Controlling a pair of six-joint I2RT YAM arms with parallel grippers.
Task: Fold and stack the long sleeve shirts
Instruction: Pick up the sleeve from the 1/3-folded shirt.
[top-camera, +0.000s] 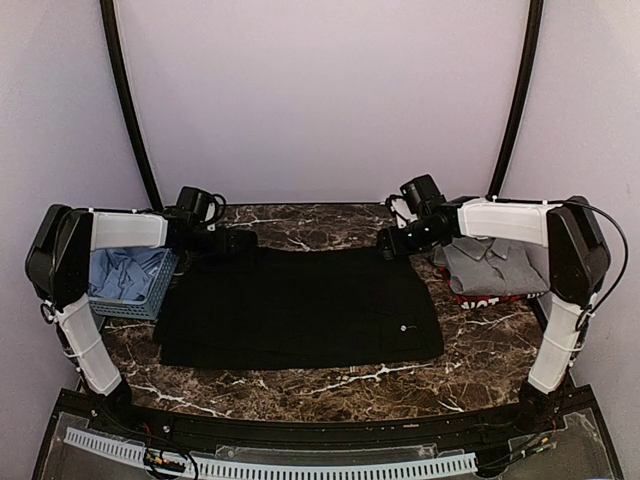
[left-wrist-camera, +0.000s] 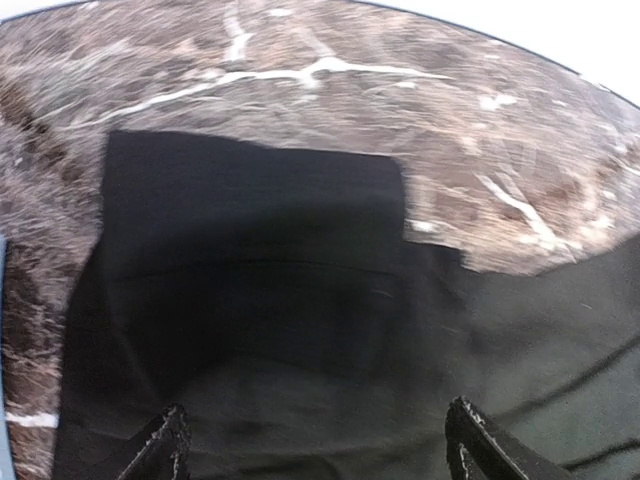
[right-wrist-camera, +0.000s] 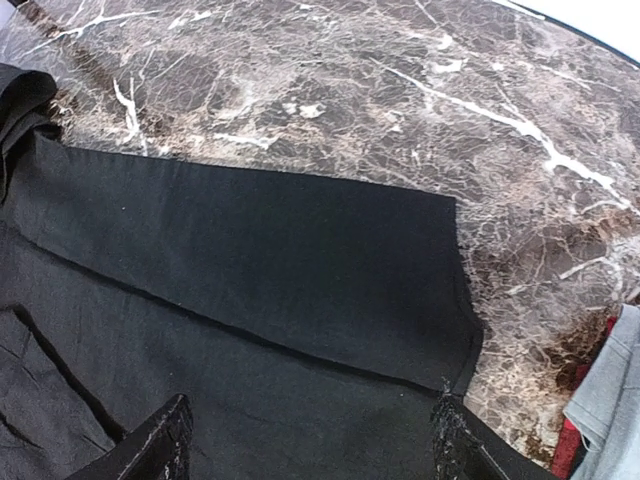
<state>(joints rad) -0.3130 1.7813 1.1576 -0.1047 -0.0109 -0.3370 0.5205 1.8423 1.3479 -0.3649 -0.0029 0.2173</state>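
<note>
My left gripper is about to grab the black shirt (top-camera: 300, 305) by its far corner near the basket. Then I will lift the sleeve there up off the rest of the shirt.
The large black shirt (top-camera: 300, 305) lies spread flat in the middle of the table, with one pale button near its front right. My left gripper (top-camera: 238, 243) is over its far left corner, open and empty; the left wrist view shows black cloth (left-wrist-camera: 300, 300) between its fingertips (left-wrist-camera: 165, 440). My right gripper (top-camera: 385, 246) is over the far right corner, open and empty; a folded-over sleeve (right-wrist-camera: 270, 250) lies just beyond its fingertips (right-wrist-camera: 450, 430). A grey shirt (top-camera: 495, 262) lies folded at the right on a red-edged one (top-camera: 480, 298).
A light-blue lattice basket (top-camera: 135, 280) holding blue cloth stands at the left edge under my left arm. Brown marble table (top-camera: 330, 385) shows in front of and behind the black shirt. Two black poles rise at the back.
</note>
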